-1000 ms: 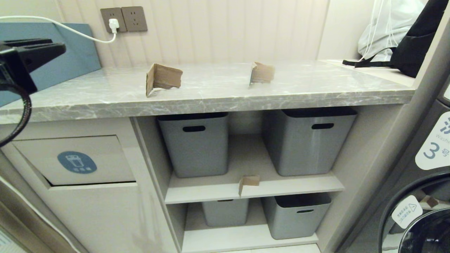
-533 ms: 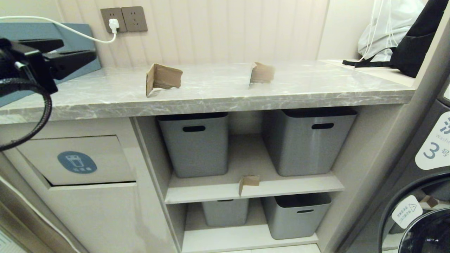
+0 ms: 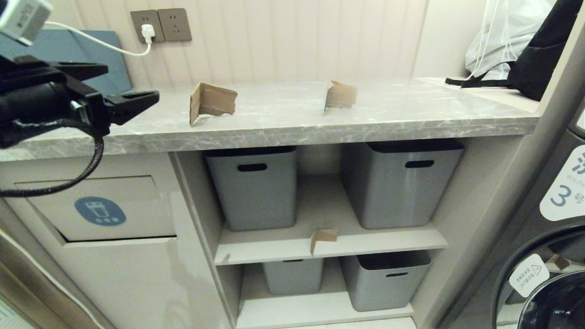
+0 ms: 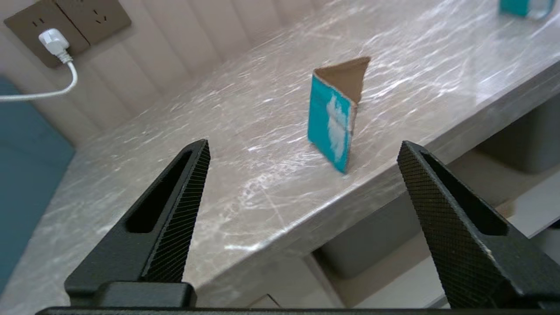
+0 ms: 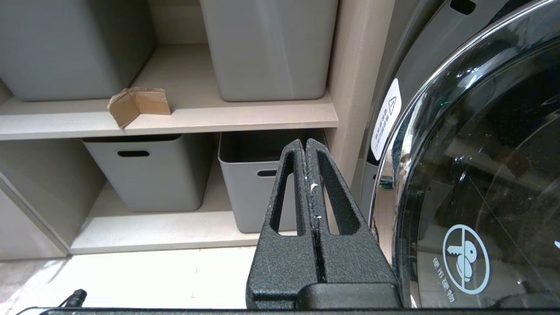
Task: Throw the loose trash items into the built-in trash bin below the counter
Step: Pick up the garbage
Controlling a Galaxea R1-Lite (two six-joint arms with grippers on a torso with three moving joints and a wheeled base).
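Note:
The cardboard scrap needs to go into the built-in trash bin (image 3: 98, 210), so my left gripper will next grab it by its scuffed teal panel.
Two folded brown cardboard scraps stand on the grey marble counter (image 3: 283, 123): one left of centre (image 3: 212, 101), one further right (image 3: 340, 95). A third scrap (image 3: 323, 236) sits on the middle shelf edge, also in the right wrist view (image 5: 138, 104). My left gripper (image 3: 132, 82) hovers open over the counter's left end, a short way left of the nearest scrap. The left wrist view shows that scrap (image 4: 334, 118), teal on its outer face, ahead of the gripper (image 4: 304, 145), with nothing between the fingers. The trash bin flap (image 3: 96, 210) with its blue sticker is below the counter at left. My right gripper (image 5: 305, 144) is shut and empty, low beside the washing machine.
Grey tubs (image 3: 253, 187) (image 3: 402, 183) fill the shelves, two more below. A washing machine door (image 3: 548, 283) stands at right. A blue board (image 3: 96, 68) leans at the counter's left back, under a socket with a white plug (image 3: 147, 31). Bags (image 3: 525, 50) lie at far right.
My left gripper has moved right along the counter toward the nearest scrap, and its fingers have spread from nearly shut to wide open. The scraps have not moved.

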